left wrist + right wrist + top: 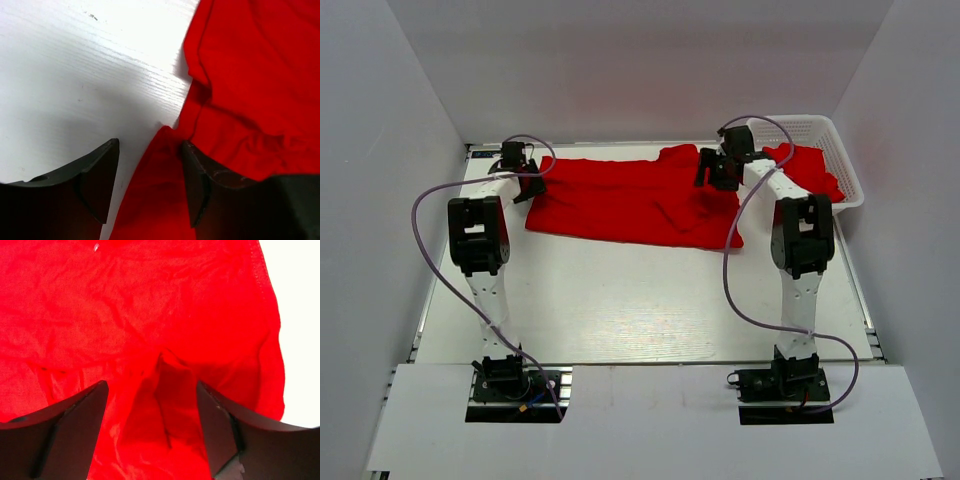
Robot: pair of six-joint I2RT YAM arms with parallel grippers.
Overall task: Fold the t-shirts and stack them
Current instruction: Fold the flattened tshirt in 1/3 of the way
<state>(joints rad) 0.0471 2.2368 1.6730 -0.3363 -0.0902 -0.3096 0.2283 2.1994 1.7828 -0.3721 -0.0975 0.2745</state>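
Note:
The red t-shirt (620, 200) needs to be pulled straight and flat for folding. My left gripper will grab it next by the corner at its outer edge (538, 185).
A red t-shirt (620, 200) lies spread out at the back of the white table (620, 300). My left gripper (525, 182) is low at the shirt's left edge. In the left wrist view it (150, 185) is open, with a corner of the shirt's edge (160, 190) lying between the fingers. My right gripper (715, 175) is over the shirt's right part. In the right wrist view it (152, 425) is open, and a raised ridge of red cloth (170, 390) stands between the fingers. More red shirts (810, 165) lie in the basket.
A white lattice basket (840, 150) stands at the back right corner, beside the right arm. White walls close in the table on the left, back and right. Purple cables loop off both arms.

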